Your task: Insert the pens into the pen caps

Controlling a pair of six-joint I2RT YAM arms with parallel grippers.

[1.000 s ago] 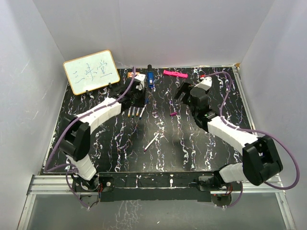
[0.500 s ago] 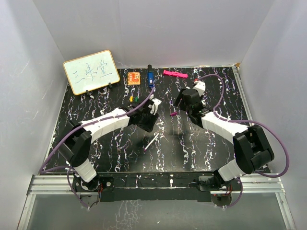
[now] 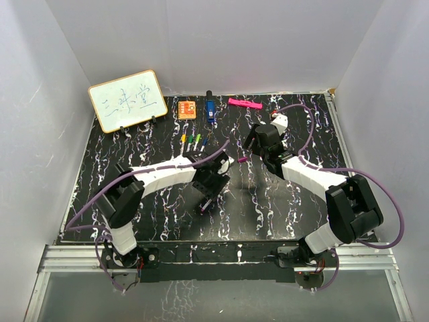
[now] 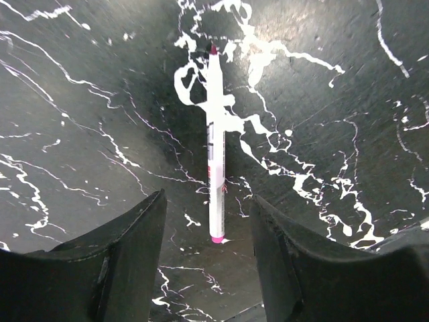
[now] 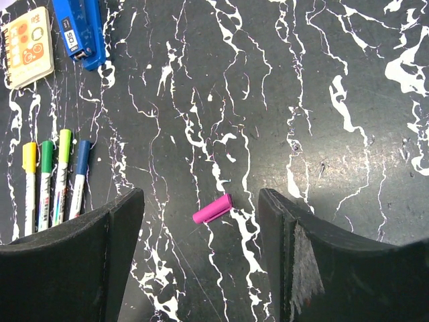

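Note:
The pen's tip has to stay free to go into the magenta cap (image 3: 242, 159), so my left gripper should next grab the pen by its white body toward the pen's pink end (image 3: 210, 200).
One white-barrelled pen (image 4: 216, 147) lies uncapped on the black marble table, its pink end between my open left gripper (image 4: 208, 228). In the top view that gripper (image 3: 213, 182) hovers over the pen (image 3: 203, 209). A magenta cap (image 5: 212, 208) lies between the fingers of my open right gripper (image 5: 201, 225), with table showing on both sides of it. In the top view the cap (image 3: 242, 159) sits just below the right gripper (image 3: 249, 142). Several other pens (image 5: 53, 181) lie in a row with yellow, green, lime and blue caps on them. The same row shows in the top view (image 3: 193, 140).
A whiteboard (image 3: 127, 100) stands at the back left. An orange notebook (image 3: 187, 109), a blue block-like object (image 3: 210, 111) and a thick pink marker (image 3: 244, 103) lie along the back. The orange notebook (image 5: 28, 37) and the blue object (image 5: 80, 30) also show in the right wrist view.
My left arm swung from the back by the row of pens to the lone pen at centre front. My right gripper came down over the magenta cap, then stayed.

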